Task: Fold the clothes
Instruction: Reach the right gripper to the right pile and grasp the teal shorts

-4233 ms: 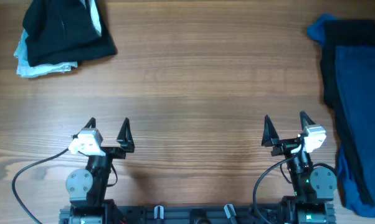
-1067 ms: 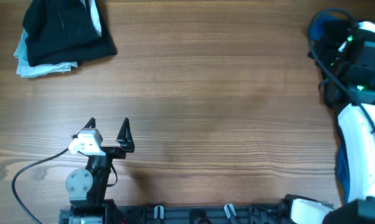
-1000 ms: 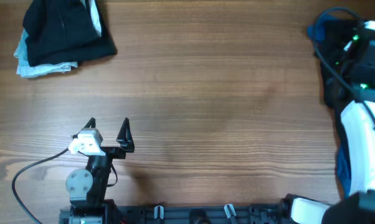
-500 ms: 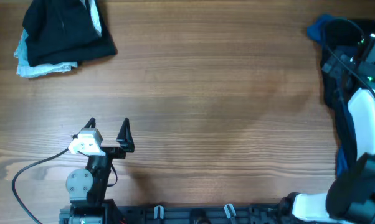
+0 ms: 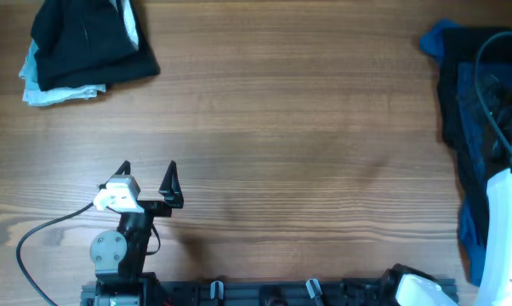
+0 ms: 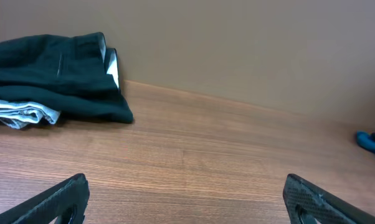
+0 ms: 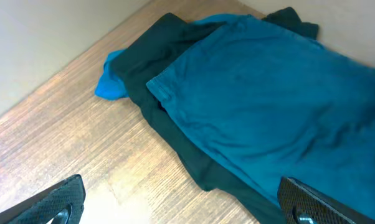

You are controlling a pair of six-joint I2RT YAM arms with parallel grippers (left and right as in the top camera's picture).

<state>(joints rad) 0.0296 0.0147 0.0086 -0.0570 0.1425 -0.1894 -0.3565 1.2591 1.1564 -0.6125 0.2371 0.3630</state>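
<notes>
Next, my right gripper picks up only the navy garment to spread it out for folding. It grabs its far-end edge, near the bright blue garment.
A heap of clothes lies at the table's right edge: a navy garment (image 5: 481, 127) on top, a black one (image 5: 450, 110) under it, and a bright blue one (image 5: 439, 38) sticking out at the far end. In the right wrist view the navy garment (image 7: 268, 99) lies over the black one (image 7: 150, 68), with the bright blue one (image 7: 109, 84) at the left. My right gripper (image 7: 181, 185) is open and empty, hovering over the heap's far half. My left gripper (image 5: 147, 180) is open and empty at the front left; it also shows in the left wrist view (image 6: 186, 182).
A second pile sits at the far left corner: a black garment (image 5: 86, 42) over a pale blue one (image 5: 52, 92), also seen in the left wrist view (image 6: 56, 74). My right arm (image 5: 503, 229) and its cable run along the right edge over the heap.
My right arm has swung from its front rest to the heap on the right, and in the last second drew back toward the right edge. The left arm has not moved.
</notes>
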